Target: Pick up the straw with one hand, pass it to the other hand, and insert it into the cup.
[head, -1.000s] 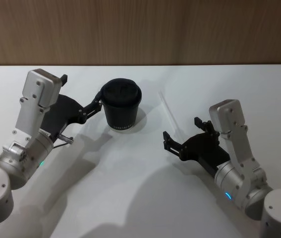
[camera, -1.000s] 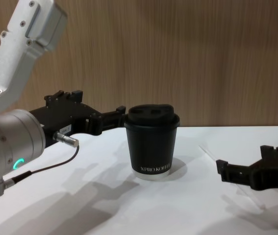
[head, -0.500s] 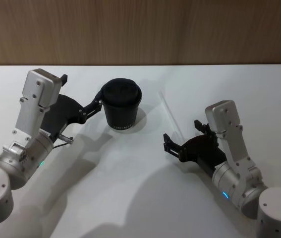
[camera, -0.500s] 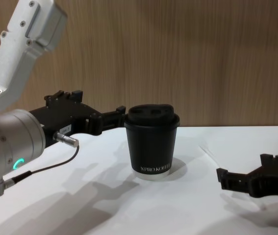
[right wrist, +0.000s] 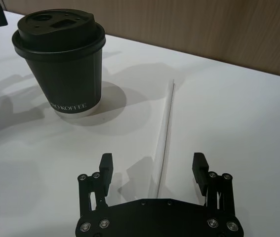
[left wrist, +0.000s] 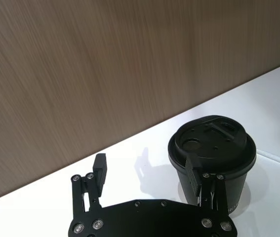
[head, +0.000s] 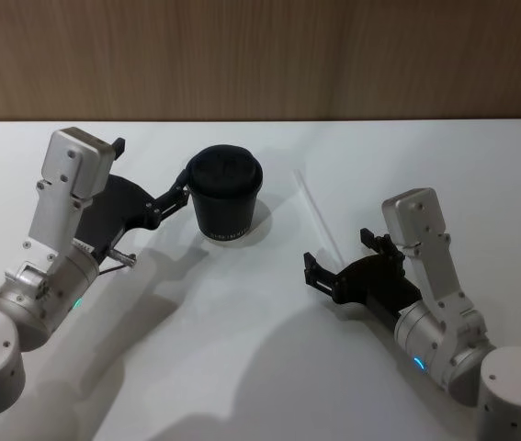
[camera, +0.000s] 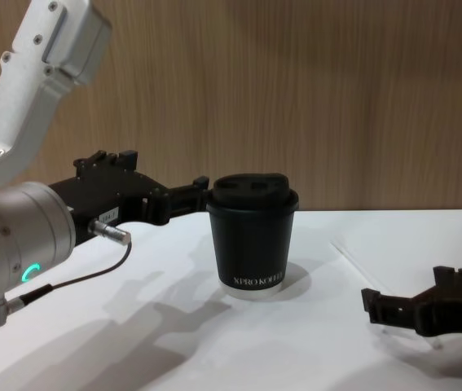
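The straw's upper end (head: 300, 176) should stay free for my left gripper to grab, so my right gripper should next grab the straw by its lower end (head: 338, 260).
The black cup (head: 226, 197) with its domed lid stands upright on the white table (head: 269, 367). To its right the thin white straw (head: 315, 211) lies flat, apart from the cup. My right gripper (head: 338, 255) is open and low over the straw's near end. In the right wrist view the straw (right wrist: 167, 123) runs between the two spread fingers (right wrist: 105, 165), untouched, with the cup (right wrist: 60, 49) beyond. My left gripper (left wrist: 147, 173) is open beside the cup (left wrist: 211, 148), one finger close to its left side and nothing held.
A wood-panelled wall (head: 260, 55) runs along the table's far edge. A thin black cable (camera: 76, 281) hangs from my left wrist. White tabletop stretches in front of the cup and between the arms.
My right gripper has dropped a little lower toward the table and the straw's near end. The left arm, cup and straw have not moved.
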